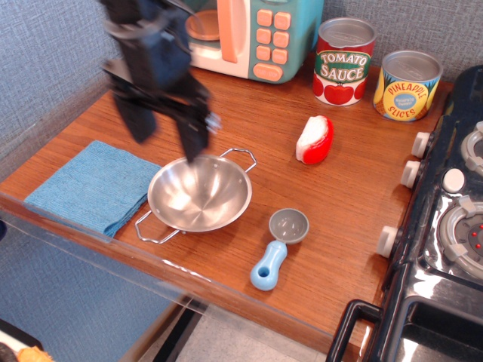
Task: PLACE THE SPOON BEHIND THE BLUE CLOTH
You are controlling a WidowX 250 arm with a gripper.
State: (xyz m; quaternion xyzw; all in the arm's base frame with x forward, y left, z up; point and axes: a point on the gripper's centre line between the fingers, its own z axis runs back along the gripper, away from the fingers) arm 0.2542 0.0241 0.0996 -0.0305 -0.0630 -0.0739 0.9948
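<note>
The robot's gripper should next place the spoon behind the blue cloth (89,186), so it should grab the spoon by its light-blue handle (268,265).
The spoon (277,246) lies on the wooden table near the front edge, grey bowl toward the back, light-blue handle toward the front. The blue cloth (89,186) lies flat at the front left. My gripper (166,137) is black and motion-blurred, open and empty. It hangs above the table between the cloth and the steel bowl (199,193), over the bowl's back-left rim. The spoon is well to its right and nearer the front.
A toy microwave (249,30) stands at the back. A tomato sauce can (343,62) and a pineapple can (407,84) stand at the back right. A red-and-white toy (315,139) lies mid-right. A black toy stove (445,226) borders the right side.
</note>
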